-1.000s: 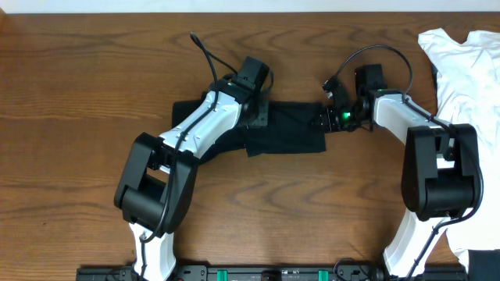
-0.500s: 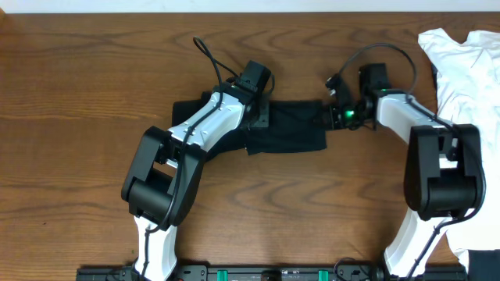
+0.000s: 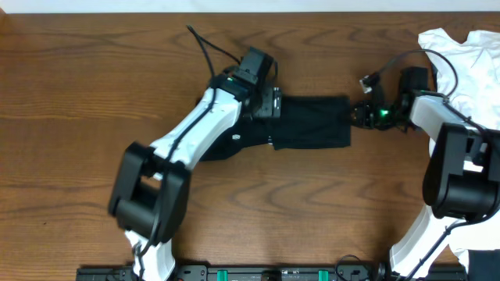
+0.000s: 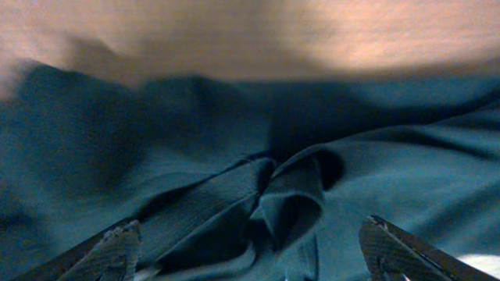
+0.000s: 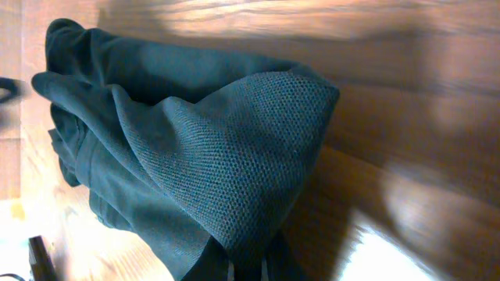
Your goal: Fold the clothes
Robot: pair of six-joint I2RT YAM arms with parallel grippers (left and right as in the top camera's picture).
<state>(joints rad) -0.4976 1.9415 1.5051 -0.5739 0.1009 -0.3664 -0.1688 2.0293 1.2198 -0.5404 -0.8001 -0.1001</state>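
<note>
The black shirt needs to be spread out for folding. I should press down on its wrinkled folds next with my left gripper closed and empty, away from the end of the shirt that my right gripper holds.
The clothes, a black shirt, lie bunched in a band across the middle of the table. In the overhead view my left gripper hovers at the band's left part. In the left wrist view that gripper is open, its fingertips spread wide over rumpled folds, holding nothing. My right gripper is at the band's right end. The right wrist view shows it shut on a fold of the knit fabric, which rises off the wood.
A white shirt lies heaped at the table's right edge, behind my right arm. The wooden table shows bare wood to the left and in front of the black shirt.
The left gripper has opened and let go of the shirt. The right gripper has pulled the shirt's end to the right, and the whole band has shifted that way.
</note>
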